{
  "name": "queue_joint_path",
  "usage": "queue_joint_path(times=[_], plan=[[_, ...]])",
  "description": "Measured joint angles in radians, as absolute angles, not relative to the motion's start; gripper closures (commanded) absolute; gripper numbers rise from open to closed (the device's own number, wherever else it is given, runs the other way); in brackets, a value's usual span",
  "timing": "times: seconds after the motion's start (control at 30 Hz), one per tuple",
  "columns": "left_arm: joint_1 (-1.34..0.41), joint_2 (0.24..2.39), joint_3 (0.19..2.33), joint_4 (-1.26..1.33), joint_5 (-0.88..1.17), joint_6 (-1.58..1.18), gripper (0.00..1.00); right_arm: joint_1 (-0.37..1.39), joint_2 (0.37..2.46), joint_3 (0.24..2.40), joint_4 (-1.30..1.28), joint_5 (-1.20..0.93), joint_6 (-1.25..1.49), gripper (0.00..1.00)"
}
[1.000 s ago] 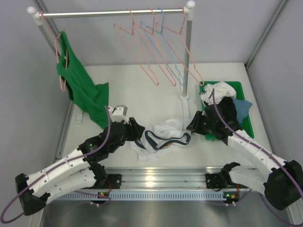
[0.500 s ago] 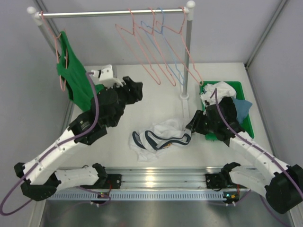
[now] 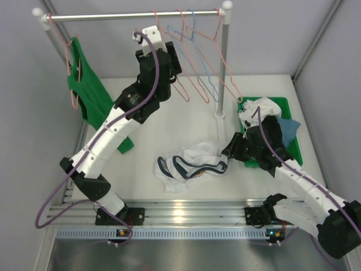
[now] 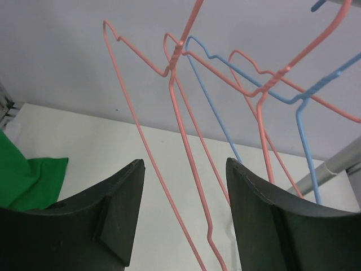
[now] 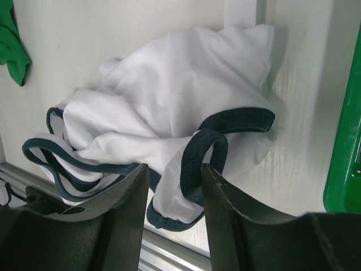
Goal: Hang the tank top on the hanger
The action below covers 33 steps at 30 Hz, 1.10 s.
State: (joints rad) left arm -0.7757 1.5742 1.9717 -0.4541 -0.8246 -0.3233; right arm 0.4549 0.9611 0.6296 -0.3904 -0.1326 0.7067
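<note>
I would miss the wire (image 4: 193,166) if I closed my left gripper now: it shows between the fingers but lies beyond them, so I need to move the fingers toward it first.
The tank top (image 3: 194,161) lies crumpled on the table, white with navy trim. In the right wrist view the tank top (image 5: 169,101) fills the middle, and a navy strap loop rises between my fingers. My right gripper (image 3: 228,149) (image 5: 174,169) hovers at its right edge, open and not pinching the cloth. My left gripper (image 3: 175,59) (image 4: 185,164) is raised to the rail and stands open. The wire of the leftmost pink hanger (image 3: 181,92) (image 4: 183,138) runs between its fingers without touching them.
More pink hangers and a light blue hanger (image 3: 197,62) hang close together on the rail (image 3: 113,17). A green tank top (image 3: 90,96) hangs at the rail's left end. The white post (image 3: 221,73) and a green bin (image 3: 290,116) of clothes stand to the right.
My left arm has lifted from beside the tank top on the table up to the hangers, with its jaws opening wider. The right gripper has stayed put and opened a little.
</note>
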Motion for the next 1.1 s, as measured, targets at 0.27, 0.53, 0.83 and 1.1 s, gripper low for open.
queue_joint_path(times=[0.27, 0.53, 0.83, 1.1], plan=[[-0.692, 1.715, 2.090, -0.518, -0.787, -0.249, 0.37, 0.455, 0.956, 0.628, -0.392, -0.141, 0.707, 0.58], [-0.660, 1.753, 2.096, -0.564, -0.755, -0.226, 0.39, 0.455, 0.952, 0.616, -0.389, -0.149, 0.707, 0.59], [-0.659, 1.749, 2.080, -0.584, -0.758, -0.202, 0.50, 0.455, 0.949, 0.600, -0.389, -0.153, 0.707, 0.60], [-0.656, 1.732, 2.029, -0.587, -0.775, -0.171, 0.62, 0.455, 0.949, 0.598, -0.387, -0.156, 0.707, 0.60]])
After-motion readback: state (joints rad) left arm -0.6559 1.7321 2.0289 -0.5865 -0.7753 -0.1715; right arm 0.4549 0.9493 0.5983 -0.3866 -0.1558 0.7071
